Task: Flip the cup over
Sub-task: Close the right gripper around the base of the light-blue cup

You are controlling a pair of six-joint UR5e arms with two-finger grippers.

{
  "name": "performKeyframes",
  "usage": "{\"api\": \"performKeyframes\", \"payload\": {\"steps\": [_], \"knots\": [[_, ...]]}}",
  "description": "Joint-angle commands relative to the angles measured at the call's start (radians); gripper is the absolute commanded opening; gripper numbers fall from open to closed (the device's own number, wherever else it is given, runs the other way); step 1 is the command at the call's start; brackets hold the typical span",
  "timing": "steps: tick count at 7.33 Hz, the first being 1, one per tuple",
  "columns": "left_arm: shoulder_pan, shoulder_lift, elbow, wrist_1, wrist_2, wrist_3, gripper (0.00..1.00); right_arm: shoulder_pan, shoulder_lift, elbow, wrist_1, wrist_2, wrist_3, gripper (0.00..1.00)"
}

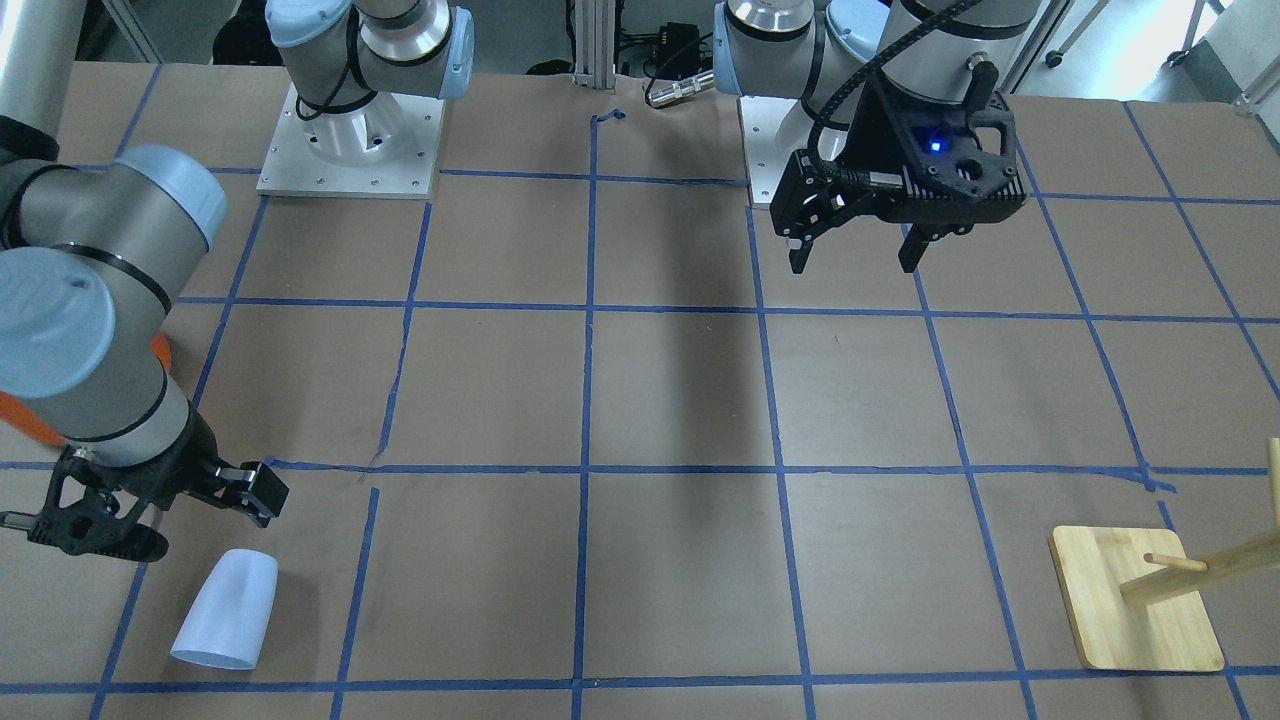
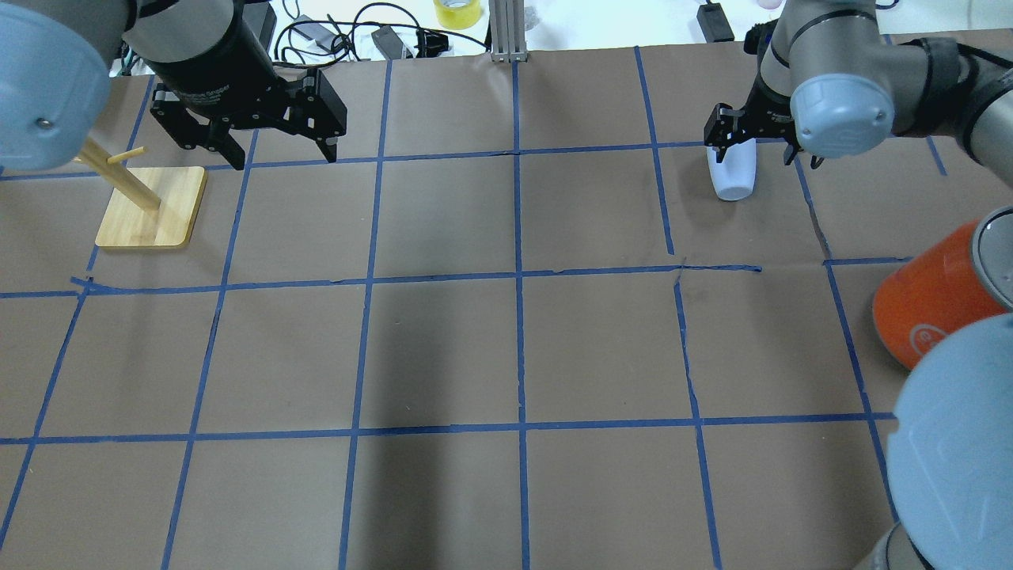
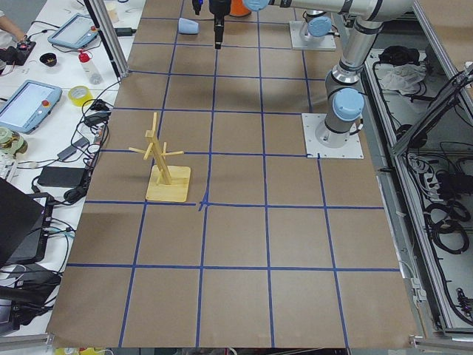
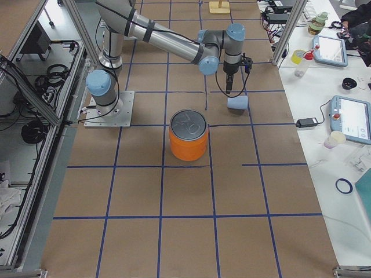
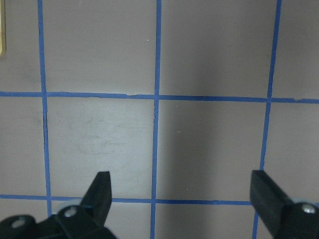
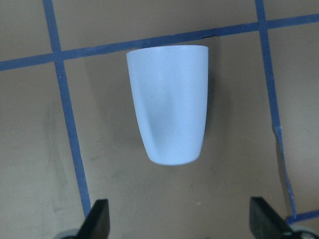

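Observation:
My right gripper grips the pale tumbler by the sides of its tapered body (image 1: 228, 606) (image 6: 168, 109) next, to carry it to the middle of the table and lay it down there on its side.
The cup (image 1: 225, 610) is a small pale blue-white tumbler lying on its side on the brown paper. It also shows in the overhead view (image 2: 732, 180), the right side view (image 4: 237, 103) and the right wrist view (image 6: 168, 107). My right gripper (image 1: 195, 520) (image 2: 756, 156) (image 6: 179, 219) is open and empty. It hovers just above the cup without touching it; the cup's narrow base points toward the gap between the fingers. My left gripper (image 1: 855, 262) (image 2: 283, 158) (image 5: 182, 186) is open and empty above bare table, far from the cup.
A large orange can (image 2: 926, 305) (image 4: 188, 142) with a silver top stands near my right arm's base side. A wooden peg rack on a square base (image 1: 1135, 600) (image 2: 150, 206) stands beside my left gripper. Blue tape lines grid the table.

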Motion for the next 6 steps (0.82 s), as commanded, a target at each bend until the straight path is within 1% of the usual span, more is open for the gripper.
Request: {"api": "performKeyframes", "payload": {"steps": [1,2,4,6], "knots": [[0.000,0.000,0.000,0.000,0.000,0.000,1.00,-0.006,0.076,-0.003,-0.071,0.017,0.005,1.00],[0.000,0.000,0.000,0.000,0.000,0.000,1.00,-0.015,0.096,-0.013,-0.071,0.020,0.008,1.00],[0.000,0.000,0.000,0.000,0.000,0.000,1.00,-0.027,0.148,-0.020,-0.146,0.017,0.007,1.00],[0.000,0.000,0.000,-0.002,0.000,0.000,1.00,-0.029,0.179,-0.025,-0.178,0.019,0.007,1.00]]}}
